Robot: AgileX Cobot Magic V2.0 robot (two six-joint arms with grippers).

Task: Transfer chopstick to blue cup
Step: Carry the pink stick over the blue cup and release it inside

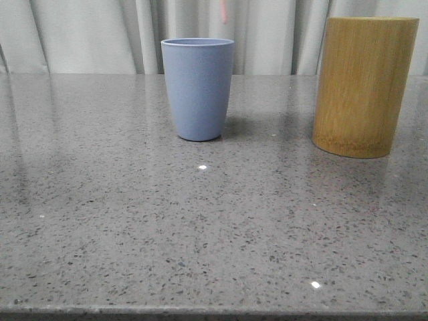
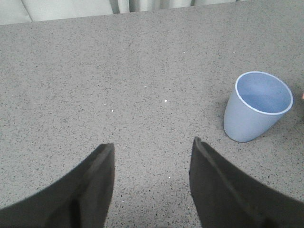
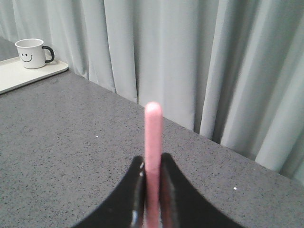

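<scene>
The pink straw's lower end (image 1: 224,16) hangs above the blue cup's rim (image 1: 197,42) in the front view, so my right gripper brings the straw down, before releasing it.
The blue cup (image 1: 198,88) stands upright and empty on the grey table, at the back centre; it also shows in the left wrist view (image 2: 256,107). My right gripper (image 3: 152,164) is shut on a pale pink straw (image 3: 153,137) that sticks out past the fingertips. In the front view only a short pink end of the straw shows, at the top edge above the blue cup and slightly to its right. My left gripper (image 2: 153,147) is open and empty over bare table, to the left of the blue cup. Neither gripper shows in the front view.
A taller, wider bamboo cylinder (image 1: 364,87) stands to the right of the blue cup. In the right wrist view a white smiley mug (image 3: 31,53) sits on a pale tray (image 3: 19,76) near the curtain. The table's front edge runs along the bottom of the front view.
</scene>
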